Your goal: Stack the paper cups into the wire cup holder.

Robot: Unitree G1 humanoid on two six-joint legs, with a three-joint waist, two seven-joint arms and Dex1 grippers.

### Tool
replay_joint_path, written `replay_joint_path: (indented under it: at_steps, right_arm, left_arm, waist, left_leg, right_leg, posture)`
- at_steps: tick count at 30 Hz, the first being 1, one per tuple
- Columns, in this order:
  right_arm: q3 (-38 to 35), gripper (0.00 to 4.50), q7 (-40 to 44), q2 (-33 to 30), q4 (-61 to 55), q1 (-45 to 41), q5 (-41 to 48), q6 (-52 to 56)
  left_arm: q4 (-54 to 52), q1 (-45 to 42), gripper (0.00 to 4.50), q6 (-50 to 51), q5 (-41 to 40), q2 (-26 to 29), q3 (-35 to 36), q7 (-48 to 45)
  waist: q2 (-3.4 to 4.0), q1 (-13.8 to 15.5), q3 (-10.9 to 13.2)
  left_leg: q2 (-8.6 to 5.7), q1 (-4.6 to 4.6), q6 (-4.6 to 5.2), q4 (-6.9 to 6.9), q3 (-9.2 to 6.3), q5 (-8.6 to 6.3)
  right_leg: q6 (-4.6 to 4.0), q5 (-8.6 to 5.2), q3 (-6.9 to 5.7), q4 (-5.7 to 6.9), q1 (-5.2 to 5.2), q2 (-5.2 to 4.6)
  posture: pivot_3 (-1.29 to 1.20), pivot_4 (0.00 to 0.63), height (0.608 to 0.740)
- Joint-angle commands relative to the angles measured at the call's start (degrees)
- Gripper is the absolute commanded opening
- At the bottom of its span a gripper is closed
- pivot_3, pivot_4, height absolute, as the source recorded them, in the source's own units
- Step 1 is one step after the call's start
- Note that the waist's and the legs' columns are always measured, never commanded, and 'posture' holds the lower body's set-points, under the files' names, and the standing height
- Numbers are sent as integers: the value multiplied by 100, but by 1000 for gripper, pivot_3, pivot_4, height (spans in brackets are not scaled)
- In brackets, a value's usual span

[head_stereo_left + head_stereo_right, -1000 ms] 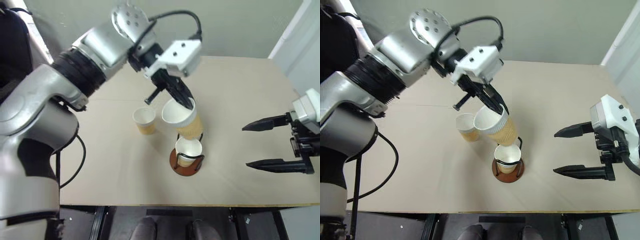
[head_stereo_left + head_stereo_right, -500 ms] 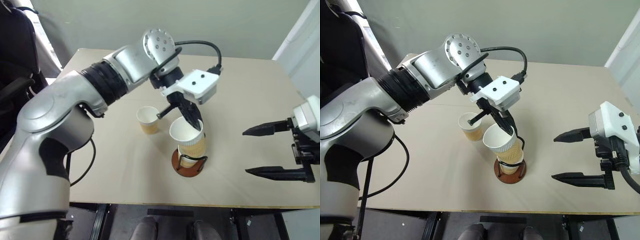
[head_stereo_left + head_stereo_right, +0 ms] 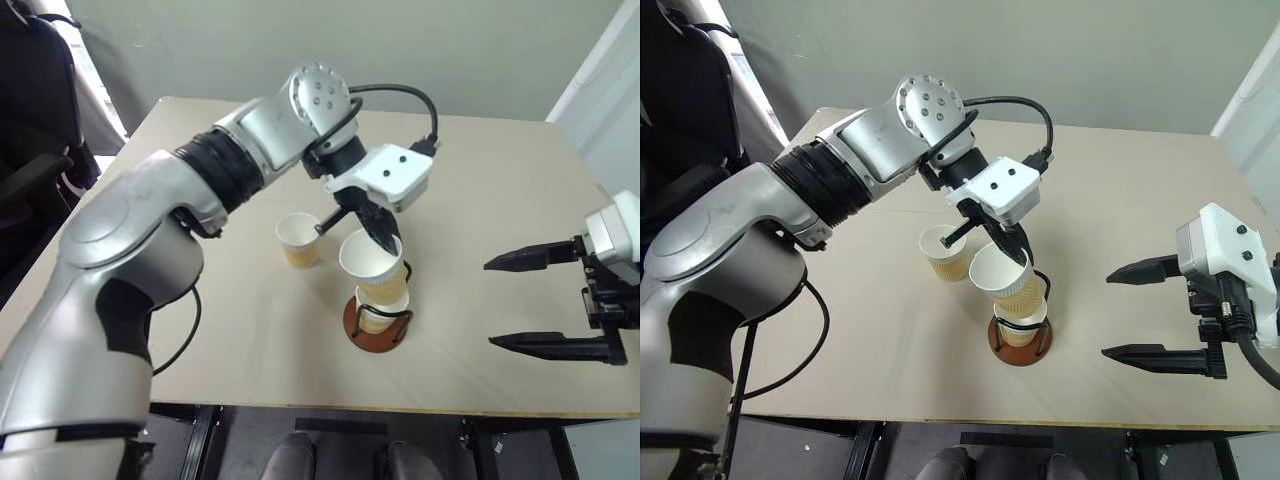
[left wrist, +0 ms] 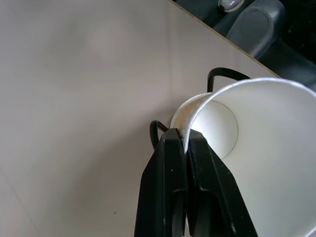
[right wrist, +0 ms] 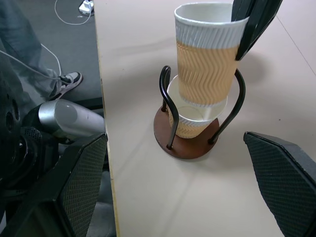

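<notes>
The paper cup's bottom is inside the seated cup's rim [image 3: 382, 310] and the paper cup would remain nested, so it is time for my left gripper to open.
The wire cup holder [image 3: 350, 322] stands on the tan table near its front middle, with one paper cup [image 5: 190, 123] seated inside its black loops. A second paper cup [image 3: 373, 268] hangs a little tilted, its bottom dipping into the seated cup's rim between the wires. My left gripper [image 3: 387, 238] is shut on this cup's rim, one finger [image 4: 170, 192] outside and one inside. A third paper cup [image 3: 298, 240] stands upright on the table just left of the holder. My right gripper [image 3: 490, 304] hovers open to the right of the holder, with nothing in it.
The table's front edge [image 3: 300, 408] runs close below the holder. A black chair [image 3: 30, 100] stands off the table's left side. A person's shoe [image 5: 69, 79] and cables lie on the floor beyond the table edge. Bare tabletop [image 3: 480, 190] lies behind and right of the holder.
My left gripper has carried its cup down over the holder, so the cup's bottom now enters the seated cup. The head camera shifted early on. The right gripper has stayed still.
</notes>
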Motion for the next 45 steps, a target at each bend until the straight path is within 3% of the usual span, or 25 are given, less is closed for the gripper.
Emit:
replay_joint_path:
  at_steps: [1, 6, 8, 11, 18, 21, 23, 27, 31, 38, 45]
  right_arm:
    - [-140, 4500, -15, -59, -34, -19, 53, -93]
    - [-133, 4500, -14, -74, -31, -10, 38, -108]
    - [-144, 4500, -10, -77, -23, 13, 10, -114]
    - [-156, 4500, -5, -87, -18, 33, -9, -128]
    - [-71, 4500, 6, -123, 36, -4, -46, -206]
    - [-42, 4500, -4, -145, 55, -25, -46, -231]
    - [-60, 4500, 0, -152, 61, -13, -47, -238]
    - [-12, 4500, -21, -146, 65, 4, -65, -279]
    - [181, 4500, -7, -124, 128, -18, -157, -425]
    - [545, 4500, 29, -146, 274, -190, -286, -709]
    - [538, 4500, 11, -186, 220, -177, -267, -642]
  left_arm:
    - [-154, -41, 17, -53, -19, 10, 266, -193]
    - [-331, -12, 17, -20, -86, 86, 269, -193]
    - [-182, 37, 417, -85, 56, -31, 411, -193]
    - [-98, 95, 1299, -132, 214, -103, 494, -193]
    - [93, 254, 3867, -144, 581, -228, 988, -193]
    - [285, 298, 3867, 23, 727, -217, 1435, -193]
    - [945, 221, 3867, 274, 934, -212, 2073, -193]
    - [2242, 349, 3867, -57, 2287, 226, 2403, 285]
    - [2936, 500, 3867, 46, 3149, 511, 2738, 621]
    - [3346, 675, 3867, 203, 3975, 221, 3348, 966]
    - [3451, 910, 3867, 296, 4532, 20, 3697, 976]
  waist:
    - [0, 2, 0]
    - [0, 2, 0]
    - [1, 2, 0]
    - [1, 3, 0]
    - [1, 4, -1]
    - [1, 5, -1]
    - [3, 3, -1]
    - [16, -52, -9]
    - [15, -94, -8]
    - [-2, 70, -5]
    - [-4, 22, -5]
  left_leg:
    - [0, -2, 1, 5, -2, -1]
    - [-4, -4, 6, 14, -3, -4]
    - [-3, -3, 6, 15, -4, -4]
    - [-4, -3, 7, 19, -4, -4]
    - [-6, -1, 7, 21, -3, -4]
    - [-7, -2, 7, 22, -2, -4]
    - [-7, -2, 7, 22, 1, -4]
    - [-4, 7, 7, 18, 5, -4]
    - [-6, 9, 8, 17, 2, -4]
    - [-41, -8, 17, 24, -21, 0]
    - [-50, -6, 30, 19, 5, 1]
  right_leg:
    - [1, 0, 0, 0, 0, -1]
    - [5, 2, 0, -1, 4, -1]
    - [5, 3, 0, 0, 5, -2]
    - [7, 4, 0, 1, 7, -2]
    - [10, 5, 1, 1, 9, -2]
    - [11, 5, 1, 0, 9, -3]
    - [12, 4, 2, 1, 9, -2]
    - [15, 2, 9, -4, 6, 0]
    - [20, -3, 16, -6, 2, 1]
    - [28, -9, -7, -15, -2, -22]
    - [44, -19, 1, -2, -8, -49]
  posture:
    - [0, 150, 740]
    - [0, 150, 740]
    - [0, 150, 740]
    - [0, 150, 740]
    - [0, 150, 740]
    - [0, 150, 740]
    - [0, 150, 740]
    - [0, 150, 740]
    - [0, 150, 740]
    - [0, 150, 740]
    - [0, 150, 740]
